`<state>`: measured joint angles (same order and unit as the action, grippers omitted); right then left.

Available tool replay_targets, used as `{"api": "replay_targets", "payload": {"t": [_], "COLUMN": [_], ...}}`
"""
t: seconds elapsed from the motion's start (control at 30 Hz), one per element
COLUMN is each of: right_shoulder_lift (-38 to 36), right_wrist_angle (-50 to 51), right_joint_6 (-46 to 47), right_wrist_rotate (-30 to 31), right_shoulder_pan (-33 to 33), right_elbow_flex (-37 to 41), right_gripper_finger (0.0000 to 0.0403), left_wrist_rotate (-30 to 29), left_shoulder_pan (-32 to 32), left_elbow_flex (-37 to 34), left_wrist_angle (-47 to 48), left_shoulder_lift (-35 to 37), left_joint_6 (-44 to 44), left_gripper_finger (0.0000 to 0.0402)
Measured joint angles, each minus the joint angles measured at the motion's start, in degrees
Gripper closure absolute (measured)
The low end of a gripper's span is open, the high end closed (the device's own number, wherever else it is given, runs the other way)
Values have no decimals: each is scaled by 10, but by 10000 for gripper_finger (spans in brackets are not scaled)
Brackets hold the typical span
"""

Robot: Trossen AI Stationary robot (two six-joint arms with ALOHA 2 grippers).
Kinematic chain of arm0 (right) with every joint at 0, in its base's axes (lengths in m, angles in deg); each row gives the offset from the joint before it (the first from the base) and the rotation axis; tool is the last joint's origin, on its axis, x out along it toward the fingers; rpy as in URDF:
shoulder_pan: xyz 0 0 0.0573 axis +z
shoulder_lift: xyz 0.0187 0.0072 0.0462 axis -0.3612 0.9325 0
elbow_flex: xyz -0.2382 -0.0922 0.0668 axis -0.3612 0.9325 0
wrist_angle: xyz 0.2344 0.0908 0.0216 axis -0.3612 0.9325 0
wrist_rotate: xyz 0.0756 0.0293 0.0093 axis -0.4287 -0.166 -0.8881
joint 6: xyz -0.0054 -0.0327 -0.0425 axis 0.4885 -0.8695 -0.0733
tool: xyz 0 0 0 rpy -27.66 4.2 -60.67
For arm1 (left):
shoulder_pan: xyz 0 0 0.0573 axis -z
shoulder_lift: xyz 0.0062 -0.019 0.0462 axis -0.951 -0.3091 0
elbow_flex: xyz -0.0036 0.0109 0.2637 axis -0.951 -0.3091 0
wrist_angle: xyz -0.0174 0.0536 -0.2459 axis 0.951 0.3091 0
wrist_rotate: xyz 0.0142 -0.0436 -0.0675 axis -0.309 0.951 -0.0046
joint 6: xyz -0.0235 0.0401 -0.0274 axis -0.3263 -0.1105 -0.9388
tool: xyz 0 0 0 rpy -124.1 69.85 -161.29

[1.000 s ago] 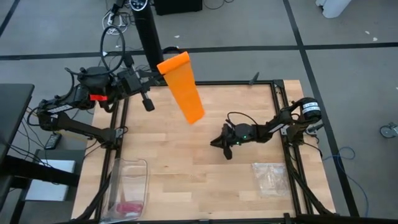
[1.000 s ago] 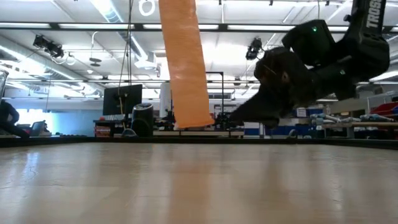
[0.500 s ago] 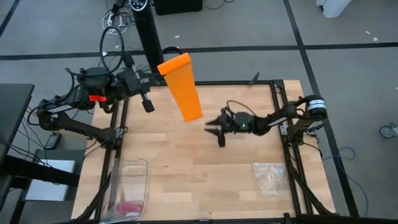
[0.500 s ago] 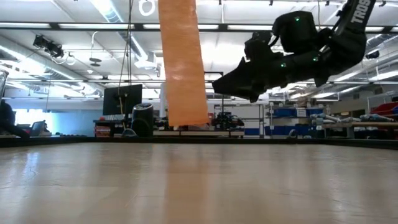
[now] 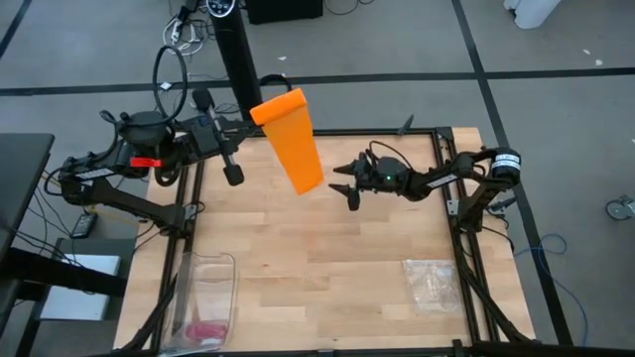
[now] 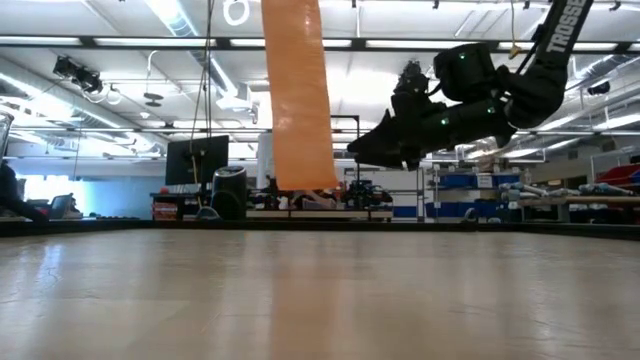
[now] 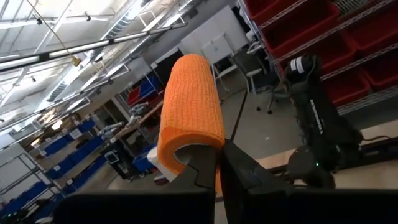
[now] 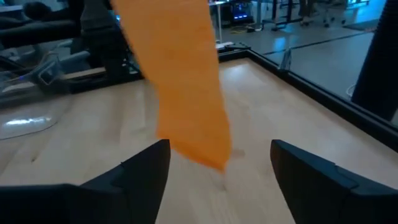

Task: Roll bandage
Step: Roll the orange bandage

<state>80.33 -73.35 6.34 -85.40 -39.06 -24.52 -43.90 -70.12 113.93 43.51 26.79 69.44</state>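
My right gripper will hold the orange bandage (image 5: 294,144) taut between both grippers for rolling, so it will grab the bandage by its loose end (image 5: 310,184).
The orange bandage (image 5: 294,144) hangs as a long flat strip high over the table's far middle. My left gripper (image 5: 256,117) is shut on its upper end, reaching in from the far left. In the low view the bandage (image 6: 297,100) ends at its free lower edge (image 6: 305,185), clear of the table. My right gripper (image 5: 342,184) stands open just right of that lower end and touches nothing. In the right wrist view the lower end (image 8: 196,140) hangs in front of the wide-spread right gripper (image 8: 217,152). My left gripper pinches the bandage's upper end (image 7: 198,142) between its two fingers (image 7: 239,171). The strip curls over the fingertips in a fold there. The fingers come about level from the table's left. The rest hangs straight down below them, lifted clear of the table.
A clear plastic container (image 5: 208,293) with a small pink bundle (image 5: 203,330) stands at the near left. A clear zip bag (image 5: 432,283) lies at the near right. A black post (image 5: 236,50) rises behind the far edge. Bare wood lies under the bandage.
My right gripper has risen and gone toward the table's far edge, up to the bandage's lower end, and has opened wide on the way. The bandage still hangs from my left gripper as before.
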Motion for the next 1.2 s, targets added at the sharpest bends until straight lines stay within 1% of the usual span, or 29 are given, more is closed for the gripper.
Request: {"api": "replay_targets", "payload": {"t": [0.17,0.3,0.47,0.7,0.8,0.93,1.03,1.1,1.2], "right_shoulder_lift": [18,39,60,63,70,72,72,72,71], "right_wrist_angle": [28,80,98,110,107,113,103,92,97], "right_joint_6": [-17,-20,-10,-9,-6,6,14,22,22], "right_wrist_rotate": [-61,-113,-164,-198,-193,-197,-188,-159,-133], "right_shoulder_pan": [-4,-10,-23,-24,-12,3,16,25,41], "right_elbow_flex": [-47,-95,-118,-119,-119,-119,-118,-119,-119], "right_gripper_finger": [115,117,117,123,133,154,181,208,264], "left_wrist_rotate": [8,9,10,10,10,10,10,9,6], "left_shoulder_pan": [1,1,1,1,1,1,1,1,1], "left_elbow_flex": [0,0,0,0,0,0,0,0,0], "left_wrist_angle": [-6,-6,-6,-6,-18,-25,-24,-23,-18], "left_shoulder_lift": [0,0,0,0,0,2,5,8,13], "left_joint_6": [4,4,5,8,8,11,11,11,12], "left_gripper_finger": [391,391,391,391,391,391,391,391,391]}}
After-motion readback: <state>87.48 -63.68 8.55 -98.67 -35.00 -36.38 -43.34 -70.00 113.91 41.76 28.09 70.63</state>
